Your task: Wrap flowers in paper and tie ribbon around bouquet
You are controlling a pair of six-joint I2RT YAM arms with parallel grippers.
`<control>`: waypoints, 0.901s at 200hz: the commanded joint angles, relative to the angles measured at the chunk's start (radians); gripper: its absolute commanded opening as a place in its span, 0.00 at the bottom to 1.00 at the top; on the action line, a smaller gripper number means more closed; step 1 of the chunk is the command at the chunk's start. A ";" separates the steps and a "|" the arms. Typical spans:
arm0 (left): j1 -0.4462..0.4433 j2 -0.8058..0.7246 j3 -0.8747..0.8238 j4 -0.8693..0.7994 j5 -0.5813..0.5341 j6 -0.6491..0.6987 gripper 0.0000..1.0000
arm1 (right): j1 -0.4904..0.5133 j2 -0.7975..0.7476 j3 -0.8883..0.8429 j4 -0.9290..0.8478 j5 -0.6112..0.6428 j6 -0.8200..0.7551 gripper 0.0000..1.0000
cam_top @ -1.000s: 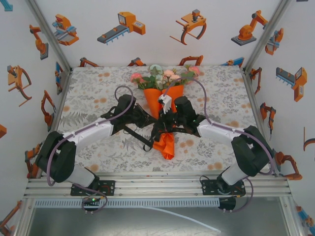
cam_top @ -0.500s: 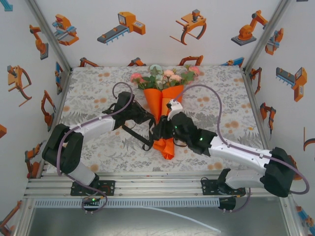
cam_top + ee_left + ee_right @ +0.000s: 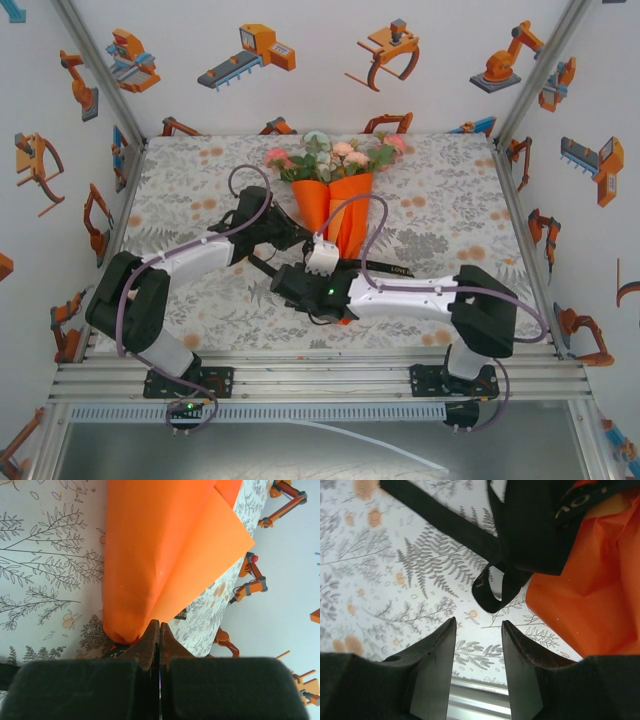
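My right gripper should next pinch its near bend (image 3: 493, 607) to pull the black ribbon loop across the cone for tying.
The bouquet lies mid-table: pink, white and green flowers (image 3: 335, 155) stick out of the orange paper (image 3: 330, 205) cone at the far end. The black ribbon (image 3: 395, 268) trails right from the cone's narrow part. My left gripper (image 3: 298, 238) sits at the cone's left side; its jaws (image 3: 160, 625) are shut on the ribbon (image 3: 114, 652) against the paper (image 3: 150, 555). My right gripper (image 3: 283, 285) reaches left across the cone's lower end. It is open (image 3: 479, 622) and holds nothing, with a ribbon loop (image 3: 492, 592) just ahead and paper (image 3: 595, 590) to its right.
The floral tablecloth (image 3: 200, 200) has free room left and right of the bouquet. The aluminium rail (image 3: 320, 375) runs along the near edge, close below my right fingers. A grey-purple cable (image 3: 362, 205) arches over the cone. Printed walls close in three sides.
My right arm swung left and stretched out across the cone's lower end, and its jaws opened off the ribbon. The left arm shifted slightly at first, then stayed shut in place.
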State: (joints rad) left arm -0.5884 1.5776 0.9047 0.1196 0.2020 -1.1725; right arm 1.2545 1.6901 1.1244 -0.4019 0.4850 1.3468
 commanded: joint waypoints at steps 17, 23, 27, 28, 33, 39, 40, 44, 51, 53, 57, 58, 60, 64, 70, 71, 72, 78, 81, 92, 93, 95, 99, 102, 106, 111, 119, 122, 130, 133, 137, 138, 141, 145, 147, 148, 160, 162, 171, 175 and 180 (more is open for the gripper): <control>0.004 -0.053 -0.025 -0.013 -0.017 0.054 0.00 | 0.006 0.082 0.008 0.012 0.056 0.133 0.44; 0.003 -0.056 -0.029 -0.013 -0.017 0.052 0.00 | 0.006 0.094 0.009 0.024 0.060 0.133 0.44; 0.004 -0.057 -0.031 -0.010 -0.016 0.050 0.00 | 0.006 0.102 0.008 0.035 0.064 0.132 0.44; 0.004 -0.057 -0.032 -0.009 -0.016 0.050 0.00 | 0.006 0.103 0.007 0.037 0.065 0.131 0.44; 0.003 -0.058 -0.033 -0.007 -0.017 0.050 0.00 | 0.005 0.113 0.008 0.045 0.067 0.133 0.44; 0.003 -0.058 -0.034 -0.007 -0.015 0.049 0.00 | 0.006 0.126 0.009 0.045 0.067 0.143 0.44; 0.003 -0.059 -0.033 -0.007 -0.016 0.048 0.00 | 0.006 0.127 0.010 0.044 0.067 0.144 0.44; 0.003 -0.059 -0.034 -0.008 -0.014 0.049 0.00 | 0.005 0.131 0.013 0.038 0.069 0.154 0.44; 0.005 -0.060 -0.032 -0.012 -0.015 0.051 0.00 | 0.006 0.139 0.015 0.033 0.066 0.166 0.44; 0.003 -0.061 -0.032 -0.013 -0.014 0.053 0.00 | 0.006 0.141 0.014 0.031 0.065 0.170 0.43; 0.003 -0.062 -0.031 -0.018 -0.016 0.057 0.00 | 0.006 0.144 0.016 0.025 0.063 0.176 0.42; 0.004 -0.063 -0.030 -0.018 -0.016 0.057 0.00 | 0.005 0.144 0.017 0.023 0.063 0.180 0.42; 0.003 -0.063 -0.030 -0.020 -0.018 0.058 0.00 | 0.006 0.144 0.017 0.018 0.063 0.187 0.42; 0.004 -0.063 -0.030 -0.022 -0.018 0.060 0.00 | 0.007 0.146 0.016 0.012 0.063 0.198 0.40; 0.004 -0.066 -0.030 -0.024 -0.021 0.063 0.00 | 0.007 0.148 0.014 0.008 0.063 0.209 0.37; 0.004 -0.065 -0.030 -0.025 -0.021 0.063 0.00 | 0.007 0.148 0.012 0.008 0.063 0.210 0.37; 0.004 -0.065 -0.030 -0.026 -0.022 0.063 0.00 | 0.007 0.148 0.012 0.008 0.062 0.211 0.37; 0.004 -0.066 -0.032 -0.026 -0.024 0.063 0.00 | 0.008 0.149 0.009 0.009 0.061 0.219 0.34; 0.005 -0.066 -0.033 -0.026 -0.026 0.063 0.00 | 0.009 0.149 0.007 0.009 0.060 0.223 0.32; 0.004 -0.064 -0.033 -0.025 -0.024 0.061 0.00 | 0.009 0.151 -0.002 0.014 0.060 0.233 0.30; 0.004 -0.064 -0.033 -0.024 -0.024 0.061 0.00 | 0.010 0.151 -0.003 0.016 0.060 0.233 0.30; 0.004 -0.065 -0.034 -0.024 -0.022 0.061 0.00 | 0.010 0.151 -0.004 0.017 0.060 0.232 0.30; 0.004 -0.064 -0.035 -0.021 -0.019 0.060 0.00 | 0.010 0.151 -0.007 0.020 0.060 0.233 0.30; 0.004 -0.063 -0.035 -0.020 -0.018 0.060 0.00 | 0.011 0.149 -0.007 0.020 0.061 0.233 0.30; 0.004 -0.063 -0.035 -0.020 -0.018 0.059 0.00 | 0.011 0.149 -0.009 0.021 0.064 0.233 0.30; 0.004 -0.062 -0.036 -0.021 -0.019 0.060 0.00 | 0.013 0.148 -0.009 0.021 0.068 0.232 0.30; 0.004 -0.063 -0.038 -0.020 -0.021 0.060 0.00 | 0.015 0.146 -0.010 0.021 0.073 0.233 0.28; 0.005 -0.063 -0.040 -0.020 -0.022 0.060 0.00 | 0.016 0.146 -0.011 0.022 0.074 0.231 0.26; 0.004 -0.062 -0.041 -0.020 -0.023 0.060 0.00 | 0.018 0.143 -0.017 0.026 0.079 0.232 0.23; 0.004 -0.063 -0.040 -0.020 -0.023 0.060 0.00 | 0.017 0.142 -0.020 0.027 0.080 0.231 0.23; 0.004 -0.062 -0.041 -0.020 -0.025 0.061 0.00 | 0.018 0.139 -0.022 0.028 0.084 0.230 0.23; 0.004 -0.063 -0.040 -0.020 -0.024 0.062 0.00 | 0.018 0.139 -0.022 0.028 0.085 0.229 0.23; 0.004 -0.063 -0.040 -0.020 -0.024 0.062 0.00 | 0.019 0.136 -0.025 0.028 0.088 0.228 0.22; 0.004 -0.061 -0.040 -0.020 -0.024 0.063 0.00 | 0.020 0.133 -0.027 0.028 0.092 0.225 0.20; 0.004 -0.061 -0.040 -0.022 -0.024 0.063 0.00 | 0.020 0.130 -0.028 0.029 0.094 0.224 0.20; 0.004 -0.062 -0.040 -0.022 -0.024 0.063 0.00 | 0.020 0.130 -0.029 0.029 0.096 0.222 0.19; 0.004 -0.061 -0.039 -0.024 -0.026 0.065 0.00 | 0.026 0.118 -0.036 0.035 0.114 0.206 0.10; 0.005 -0.062 -0.039 -0.024 -0.027 0.066 0.00 | 0.026 0.114 -0.037 0.038 0.118 0.201 0.08; 0.009 -0.059 -0.040 -0.027 -0.029 0.069 0.00 | 0.032 0.102 -0.041 0.045 0.134 0.172 0.00; 0.009 -0.059 -0.040 -0.030 -0.029 0.069 0.00 | 0.035 0.095 -0.042 0.043 0.141 0.165 0.00; 0.011 -0.059 -0.040 -0.031 -0.029 0.072 0.00 | 0.038 0.082 -0.043 0.040 0.149 0.151 0.00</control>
State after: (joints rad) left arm -0.5880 1.5417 0.8742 0.1036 0.1860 -1.1313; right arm 1.2755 1.8332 1.0988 -0.3614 0.5377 1.5379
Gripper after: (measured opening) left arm 0.008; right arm 0.015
